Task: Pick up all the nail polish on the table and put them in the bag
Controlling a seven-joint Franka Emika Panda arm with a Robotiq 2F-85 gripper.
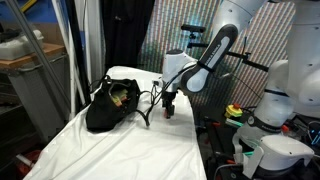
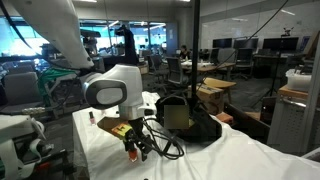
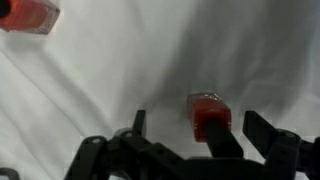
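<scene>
The bottle's dark cap is between my open fingers, so my gripper would hold the bottle if it closed now. It needs to close on the bottle.
In the wrist view a nail polish bottle with an orange-red body and a dark cap stands upright on the white cloth of the table. It sits between my gripper's two open fingers, and neither finger touches it. Another nail polish bottle stands at the top left corner. In both exterior views the gripper hangs low over the table, just beside the slumped black bag. A small pink bottle stands further back on the cloth.
The bag's thin strap handles lie on the cloth close to the gripper. My arm's white base with cables stands beside the table. A dark curtain hangs behind. A cardboard box sits beyond the bag.
</scene>
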